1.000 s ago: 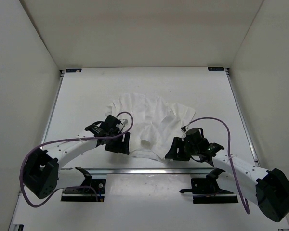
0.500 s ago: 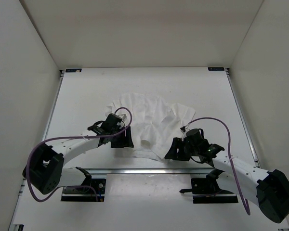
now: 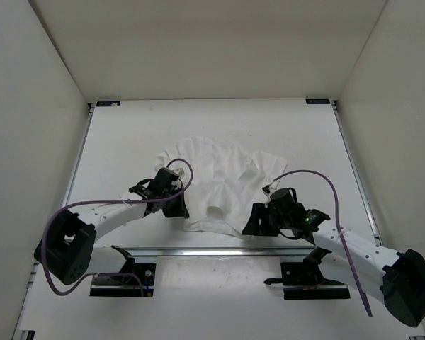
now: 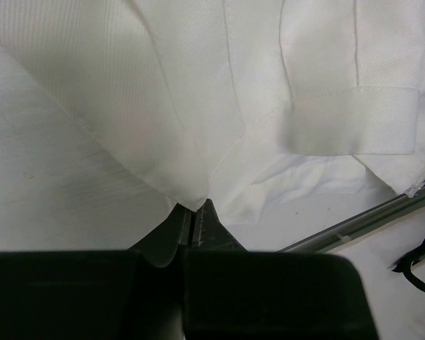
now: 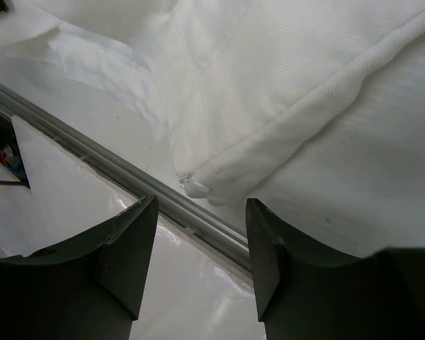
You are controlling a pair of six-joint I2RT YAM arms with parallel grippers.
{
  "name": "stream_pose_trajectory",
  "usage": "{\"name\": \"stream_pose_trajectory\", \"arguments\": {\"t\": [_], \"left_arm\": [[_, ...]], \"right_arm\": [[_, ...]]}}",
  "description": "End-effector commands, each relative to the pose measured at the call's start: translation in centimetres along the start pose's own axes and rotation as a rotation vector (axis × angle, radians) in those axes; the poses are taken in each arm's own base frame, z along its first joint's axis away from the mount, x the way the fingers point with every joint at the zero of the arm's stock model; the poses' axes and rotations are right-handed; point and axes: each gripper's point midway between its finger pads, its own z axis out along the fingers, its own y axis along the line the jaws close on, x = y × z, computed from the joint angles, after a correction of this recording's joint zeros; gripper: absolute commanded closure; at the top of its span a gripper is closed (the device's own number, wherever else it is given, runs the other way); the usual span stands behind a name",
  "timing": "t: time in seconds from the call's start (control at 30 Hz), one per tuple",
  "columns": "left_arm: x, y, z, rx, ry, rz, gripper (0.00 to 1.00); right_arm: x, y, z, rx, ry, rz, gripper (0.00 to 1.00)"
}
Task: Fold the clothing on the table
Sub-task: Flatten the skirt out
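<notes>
My right gripper grabs the clothing's near rolled corner (image 3: 243, 234) (image 5: 205, 184) next, opposite the left gripper's fold. That spreads the clothing flat for folding.
The white pleated clothing (image 3: 219, 173) lies fanned out and wrinkled on the near middle of the table (image 3: 127, 134). My left gripper (image 3: 178, 210) is at its near-left edge. In the left wrist view the left gripper (image 4: 195, 212) is shut, with a pointed fold of the clothing (image 4: 198, 106) pinched at its tips. My right gripper (image 3: 249, 227) is at the near-right corner of the garment. In the right wrist view the right gripper (image 5: 202, 205) stands open, and a rolled corner of the clothing (image 5: 283, 71) lies just ahead of the fingertips without touching them.
A metal rail (image 3: 219, 250) runs along the table's near edge, close under both grippers, and shows as a rail (image 5: 113, 166) in the right wrist view. White walls enclose the table on three sides. The arms' base plates (image 3: 124, 276) sit in front of the rail.
My left gripper moved right onto the garment's near-left edge and shut on it. The right gripper stayed open and barely shifted.
</notes>
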Motion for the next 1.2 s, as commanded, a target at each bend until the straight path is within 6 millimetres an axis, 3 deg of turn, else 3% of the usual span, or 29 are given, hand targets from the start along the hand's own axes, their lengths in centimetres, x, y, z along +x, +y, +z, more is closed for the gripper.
{"name": "stream_pose_trajectory", "arguments": {"t": [0.0, 0.23, 0.37, 0.53, 0.67, 0.7, 0.8, 0.87, 1.03, 1.07, 1.17], "left_arm": [[-0.6, -1.1, -0.6, 0.045, -0.036, 0.01, 1.0], [-0.5, -1.4, -0.8, 0.074, -0.051, 0.004, 1.0], [-0.3, -2.0, -1.2, 0.111, -0.067, 0.001, 1.0], [0.0, -1.9, -1.3, 0.139, -0.082, -0.007, 1.0], [0.6, -1.7, -1.1, 0.154, -0.073, -0.003, 1.0], [0.6, -1.7, -1.1, 0.155, -0.07, -0.001, 1.0], [0.7, -1.4, -1.2, 0.156, -0.075, -0.002, 1.0], [0.7, -1.4, -1.3, 0.161, -0.079, -0.001, 1.0], [-1.0, -1.4, -2.5, 0.155, -0.133, -0.003, 1.0], [-1.2, -1.6, -2.9, 0.158, -0.13, 0.007, 1.0], [-4.4, -1.9, -5.1, 0.14, -0.2, 0.021, 1.0]], "right_arm": [[-2.8, 1.5, -1.2, 0.059, -0.071, -0.048, 0.51], [-3.0, 1.2, -0.7, 0.159, -0.034, -0.049, 0.54], [-2.3, -0.4, 0.4, 0.277, 0.008, -0.029, 0.54], [-2.1, 0.0, 1.4, 0.322, 0.027, -0.029, 0.6], [-1.9, -0.5, 2.0, 0.376, 0.049, -0.037, 0.71], [-2.0, -0.3, 2.1, 0.377, 0.051, -0.038, 0.83], [-1.8, -0.2, 2.3, 0.376, 0.063, -0.039, 1.0], [-1.8, -0.4, 2.3, 0.391, 0.068, -0.044, 1.0], [-3.6, 1.9, 0.9, 0.252, 0.044, -0.084, 1.0], [-5.0, 2.5, 0.3, 0.198, -0.007, -0.096, 1.0], [-7.9, 5.7, -2.2, -0.043, -0.077, -0.113, 1.0]]}}
